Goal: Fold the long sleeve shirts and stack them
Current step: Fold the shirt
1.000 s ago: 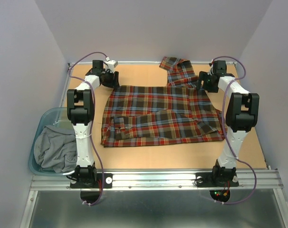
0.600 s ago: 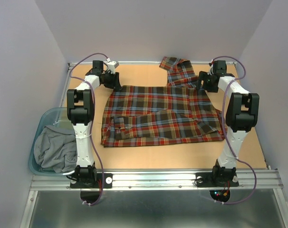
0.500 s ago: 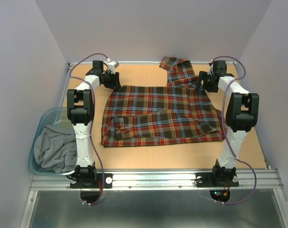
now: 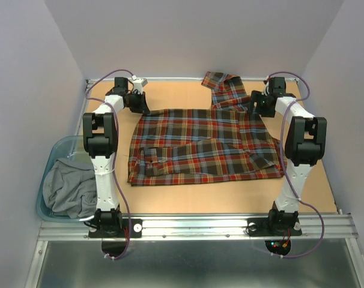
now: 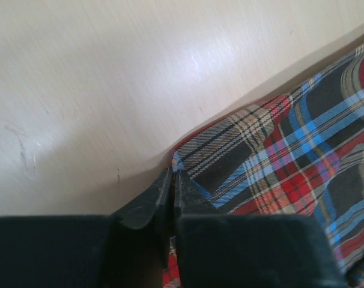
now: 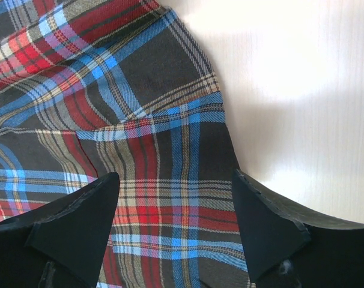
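My right gripper is to grab the shirt's far corner (image 4: 250, 108) (image 6: 216, 122) next, by the trailing sleeve and opposite my left gripper. Then it can fold that side over.
A red, brown, navy and yellow plaid long sleeve shirt (image 4: 200, 147) lies flat on the wooden table. One sleeve is folded across its body, and the other sleeve (image 4: 223, 87) trails toward the back edge. My left gripper (image 4: 143, 108) sits at the shirt's far left corner. In the left wrist view its jaws (image 5: 172, 174) are pressed together on the corner of the plaid cloth (image 5: 290, 162). My right gripper (image 4: 258, 108) hovers at the far right corner. In its wrist view it (image 6: 175, 177) stands open above the plaid cloth (image 6: 110, 90), with nothing between its fingers.
A clear blue bin (image 4: 57, 151) stands off the table's left side with a grey garment (image 4: 65, 187) in it. Walls close in the back and both sides. A metal rail (image 4: 200, 227) runs along the near edge by the arm bases.
The left gripper has closed on the shirt's far left corner. The right arm and the rest of the shirt have not moved.
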You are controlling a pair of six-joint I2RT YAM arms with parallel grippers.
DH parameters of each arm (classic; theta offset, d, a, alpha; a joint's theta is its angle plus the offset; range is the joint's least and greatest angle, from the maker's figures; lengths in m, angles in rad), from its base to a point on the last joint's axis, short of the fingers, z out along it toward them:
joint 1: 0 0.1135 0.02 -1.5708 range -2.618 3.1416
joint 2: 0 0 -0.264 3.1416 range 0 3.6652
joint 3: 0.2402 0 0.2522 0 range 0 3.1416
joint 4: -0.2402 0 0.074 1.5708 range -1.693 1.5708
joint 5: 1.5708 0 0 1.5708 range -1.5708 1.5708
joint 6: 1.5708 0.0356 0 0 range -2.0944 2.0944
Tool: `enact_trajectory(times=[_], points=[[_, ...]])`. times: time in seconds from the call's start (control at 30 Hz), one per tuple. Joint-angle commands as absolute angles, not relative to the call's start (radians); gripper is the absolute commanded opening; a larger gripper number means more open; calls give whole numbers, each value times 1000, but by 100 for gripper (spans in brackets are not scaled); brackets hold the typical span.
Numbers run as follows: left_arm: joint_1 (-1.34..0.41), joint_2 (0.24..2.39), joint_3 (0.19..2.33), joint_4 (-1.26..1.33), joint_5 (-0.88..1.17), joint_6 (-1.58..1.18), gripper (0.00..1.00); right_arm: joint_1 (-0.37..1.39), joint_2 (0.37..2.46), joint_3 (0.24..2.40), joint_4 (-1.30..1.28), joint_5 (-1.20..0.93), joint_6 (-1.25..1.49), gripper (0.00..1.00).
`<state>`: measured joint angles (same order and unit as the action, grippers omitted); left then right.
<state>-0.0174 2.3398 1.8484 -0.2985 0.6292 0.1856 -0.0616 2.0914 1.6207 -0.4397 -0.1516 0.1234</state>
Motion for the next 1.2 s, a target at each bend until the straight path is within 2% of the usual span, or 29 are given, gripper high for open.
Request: enact_trajectory(times=[0.0, 0.1, 0.13, 0.5, 0.83, 0.9, 1.03, 1.07, 1.13, 1.17], points=[[-11, 2278, 1882, -310, 655, 173, 5, -78, 2125, 1677, -402, -146, 109, 79], [-9, 2267, 1870, -287, 649, 156, 4, -89, 2141, 1706, -400, -152, 94, 77], [-9, 2266, 1867, -273, 650, 150, 0, -90, 2157, 1730, -399, -158, 83, 76], [-11, 2244, 1833, -199, 637, 110, 0, -106, 2299, 1899, -396, -273, 46, 58], [-11, 2252, 1839, -204, 589, 117, 0, -106, 2326, 1878, -397, -325, 45, 45], [-9, 2260, 1845, -206, 586, 118, 0, -106, 2327, 1859, -397, -316, 38, 40], [-9, 2264, 1858, -204, 574, 115, 0, -107, 2329, 1861, -397, -279, 23, 17], [-9, 2263, 1859, -206, 575, 115, 0, -109, 2330, 1874, -397, -276, 21, 13], [-9, 2261, 1868, -216, 574, 118, 0, -112, 2327, 1891, -399, -270, 25, 12], [-9, 2258, 1871, -218, 565, 121, 0, -112, 2324, 1897, -399, -267, 25, 5]])
